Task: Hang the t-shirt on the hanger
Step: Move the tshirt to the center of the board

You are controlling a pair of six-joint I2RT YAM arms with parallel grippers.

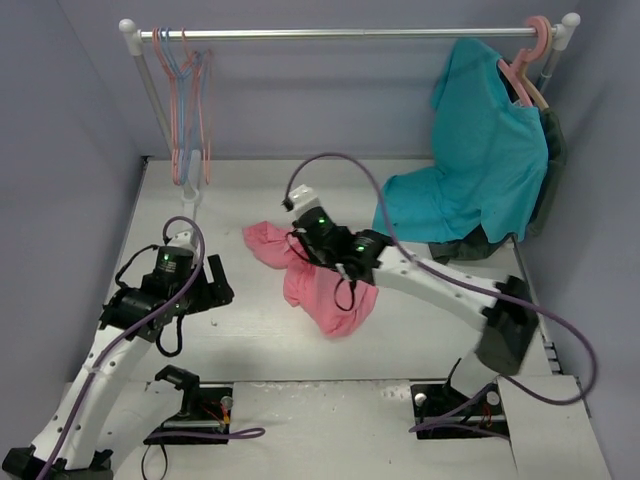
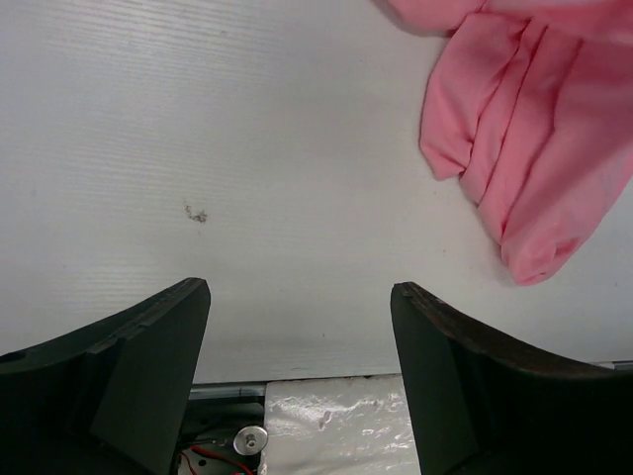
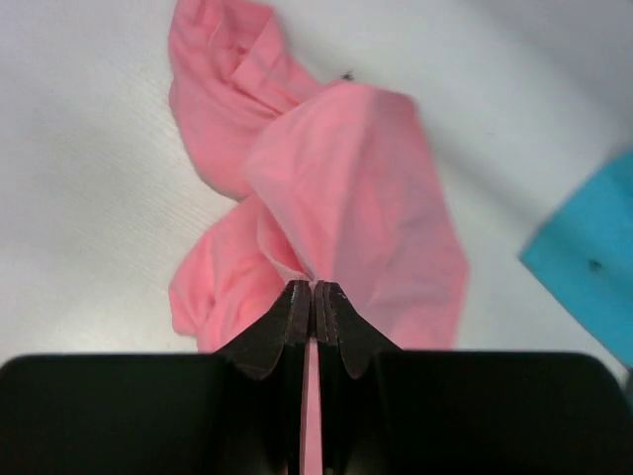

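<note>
My left gripper grabs the pink t-shirt by its loose far end, nearest the hangers, next, to stretch the t-shirt open for hanging.
The pink t-shirt lies crumpled on the white table at centre, partly lifted. My right gripper is shut on a fold of it. In the right wrist view the fingertips pinch the cloth, which bunches up from the table. My left gripper is open and empty, high above the table to the left of the shirt. In the left wrist view its jaws stand wide apart with the shirt at upper right. The thin pink hanger hangs at the rail's left end among thin blue ones.
A metal rail spans the back. A teal t-shirt hangs on a thick pink hanger at the right end, and its hem shows in the right wrist view. Arm bases and cables sit at the near edge.
</note>
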